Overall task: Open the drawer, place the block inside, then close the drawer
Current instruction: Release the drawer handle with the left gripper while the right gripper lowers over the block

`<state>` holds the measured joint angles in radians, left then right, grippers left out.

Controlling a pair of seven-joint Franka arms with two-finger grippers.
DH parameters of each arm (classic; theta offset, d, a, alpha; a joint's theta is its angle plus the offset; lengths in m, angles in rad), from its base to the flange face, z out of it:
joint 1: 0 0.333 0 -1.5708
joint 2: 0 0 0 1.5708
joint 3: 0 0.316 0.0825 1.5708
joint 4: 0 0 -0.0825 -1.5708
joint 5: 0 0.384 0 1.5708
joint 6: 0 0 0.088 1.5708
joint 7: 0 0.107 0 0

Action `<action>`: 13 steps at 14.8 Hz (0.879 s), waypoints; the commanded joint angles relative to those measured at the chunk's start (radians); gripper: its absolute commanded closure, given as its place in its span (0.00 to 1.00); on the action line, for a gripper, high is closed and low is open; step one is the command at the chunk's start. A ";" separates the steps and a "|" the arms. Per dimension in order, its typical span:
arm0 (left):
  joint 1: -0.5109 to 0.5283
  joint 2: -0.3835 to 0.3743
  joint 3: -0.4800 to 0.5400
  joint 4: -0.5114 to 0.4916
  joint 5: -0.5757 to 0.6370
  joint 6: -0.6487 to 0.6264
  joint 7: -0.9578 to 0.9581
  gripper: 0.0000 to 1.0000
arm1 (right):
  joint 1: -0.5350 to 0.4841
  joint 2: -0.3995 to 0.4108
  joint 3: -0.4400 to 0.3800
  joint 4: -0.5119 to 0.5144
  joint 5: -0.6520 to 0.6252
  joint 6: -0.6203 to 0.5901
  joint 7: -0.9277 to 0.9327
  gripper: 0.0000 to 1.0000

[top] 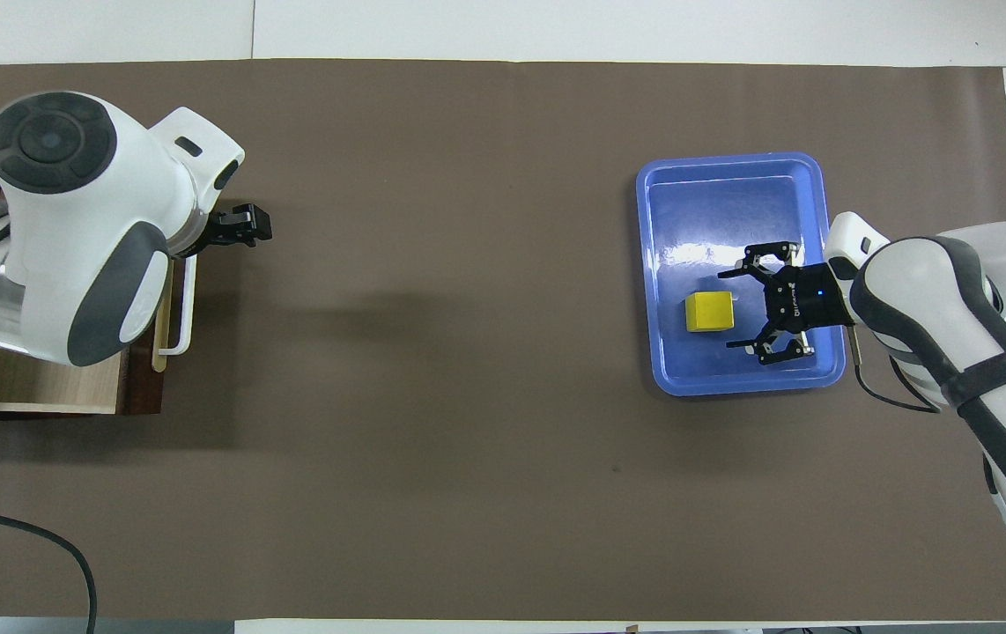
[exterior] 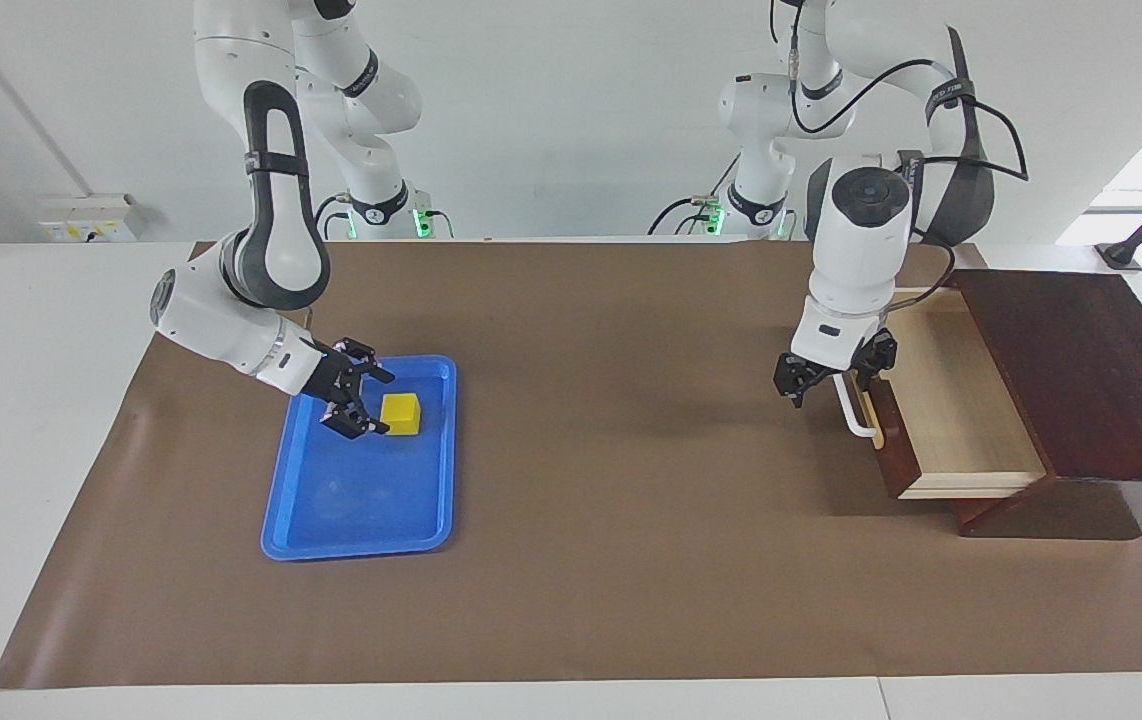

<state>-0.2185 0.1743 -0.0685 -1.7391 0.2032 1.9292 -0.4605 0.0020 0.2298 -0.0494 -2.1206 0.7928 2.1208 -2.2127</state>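
My right gripper grabs the yellow block (exterior: 400, 413) by its opposite sides next, to get it into the drawer.
The yellow block (exterior: 400, 413) (top: 710, 312) lies in a blue tray (exterior: 361, 548) (top: 732, 160) toward the right arm's end of the table. My right gripper (exterior: 372, 404) (top: 729, 309) is low in the tray and open. Its fingertips reach the block's edge on either side; I cannot tell if they touch it. The dark wooden drawer (exterior: 889, 445) (top: 140, 387) stands pulled out of its box (exterior: 1081, 370), pale interior showing. My left gripper (exterior: 828, 368) (top: 240, 225) hangs open well above the mat in front of the drawer, beside the white handle (exterior: 856, 412) (top: 188, 308) and off it.
A brown mat (exterior: 581, 500) covers the table. The left arm's white forearm hangs over much of the drawer in the overhead view. A black cable hangs in a loop from the left arm, above the mat's corner nearest the arm's base.
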 commanded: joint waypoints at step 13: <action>0.008 -0.035 0.012 0.145 -0.214 -0.161 -0.612 0.00 | -0.002 0.026 0.003 -0.001 0.048 0.004 -0.070 0.00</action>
<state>-0.2117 0.1489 -0.0547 -1.5880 0.0108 1.7886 -1.0309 -0.0002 0.2470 -0.0488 -2.1207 0.8081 2.1210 -2.2446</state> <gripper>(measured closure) 0.000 0.000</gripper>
